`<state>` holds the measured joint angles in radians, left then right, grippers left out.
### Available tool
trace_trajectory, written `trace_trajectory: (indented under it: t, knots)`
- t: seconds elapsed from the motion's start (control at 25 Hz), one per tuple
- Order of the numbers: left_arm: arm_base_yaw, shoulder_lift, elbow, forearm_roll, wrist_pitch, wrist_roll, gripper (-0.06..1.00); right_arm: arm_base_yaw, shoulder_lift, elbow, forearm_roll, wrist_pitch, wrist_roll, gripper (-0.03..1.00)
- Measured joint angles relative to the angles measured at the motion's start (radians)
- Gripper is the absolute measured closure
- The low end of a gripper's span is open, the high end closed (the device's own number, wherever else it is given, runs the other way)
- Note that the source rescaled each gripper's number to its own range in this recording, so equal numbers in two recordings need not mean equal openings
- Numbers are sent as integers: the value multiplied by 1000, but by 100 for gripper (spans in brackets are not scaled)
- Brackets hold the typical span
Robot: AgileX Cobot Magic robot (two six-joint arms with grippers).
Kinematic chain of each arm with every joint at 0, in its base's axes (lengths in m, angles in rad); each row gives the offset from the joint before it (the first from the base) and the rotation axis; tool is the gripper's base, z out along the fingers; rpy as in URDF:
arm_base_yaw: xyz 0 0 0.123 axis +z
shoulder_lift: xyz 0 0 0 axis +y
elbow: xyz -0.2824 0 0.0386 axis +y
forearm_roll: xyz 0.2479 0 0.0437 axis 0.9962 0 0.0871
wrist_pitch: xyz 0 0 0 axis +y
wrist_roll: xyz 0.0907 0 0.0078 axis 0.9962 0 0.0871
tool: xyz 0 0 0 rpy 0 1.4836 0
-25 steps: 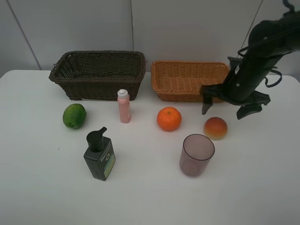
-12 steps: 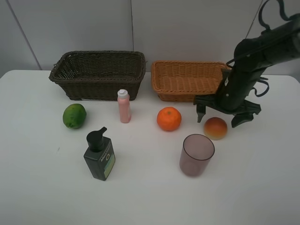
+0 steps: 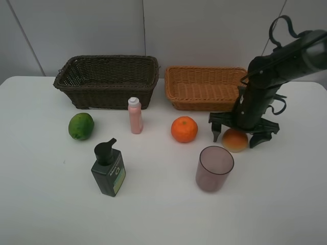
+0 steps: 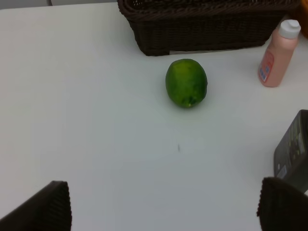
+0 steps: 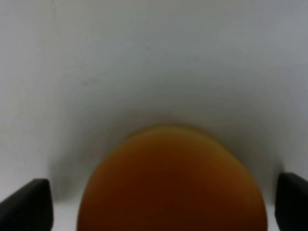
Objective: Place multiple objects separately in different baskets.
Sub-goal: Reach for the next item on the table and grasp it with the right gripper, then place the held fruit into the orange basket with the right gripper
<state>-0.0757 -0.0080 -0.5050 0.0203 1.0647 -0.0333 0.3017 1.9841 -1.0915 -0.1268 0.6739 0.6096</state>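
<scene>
The right gripper needs to close on the red-yellow fruit (image 3: 235, 140) now, as its fingers are low on either side. Closing now would catch it.
My right gripper (image 3: 235, 137) is open and lowered around the red-yellow round fruit (image 3: 235, 140), one finger on each side of it; the fruit fills the lower middle of the right wrist view (image 5: 171, 180). The orange (image 3: 184, 129) lies left of it, the purplish cup (image 3: 214, 168) in front. The pink white-capped bottle (image 3: 135, 116), green round fruit (image 3: 81, 126) and dark green pump bottle (image 3: 108, 169) stand further left. The dark brown basket (image 3: 107, 80) and the orange-tan basket (image 3: 204, 87) are at the back. My left gripper (image 4: 163, 207) is open, short of the green fruit (image 4: 186, 82).
The table's far edge meets a pale wall right behind the baskets. In the left wrist view the dark basket (image 4: 207, 24), the pink bottle (image 4: 276, 60) and a corner of the pump bottle (image 4: 293, 149) show.
My right gripper has come down and towards the front from beside the orange-tan basket, and now straddles the red-yellow fruit. Nothing else has moved.
</scene>
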Motion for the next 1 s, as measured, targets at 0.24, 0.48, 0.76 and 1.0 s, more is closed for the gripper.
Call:
trace_trajectory:
  t: [0.24,0.48,0.76,1.0]
  knots:
    - [0,0,0,0,0,0,-6,0,7,0,12,-11,0,37]
    - [0,0,0,0,0,0,-6,0,7,0,13,-11,0,48]
    - [0,0,0,0,0,0,-6,0,7,0,13,-11,0,48]
    - [0,0,0,0,0,0,-6,0,1,0,13,11,-4,48]
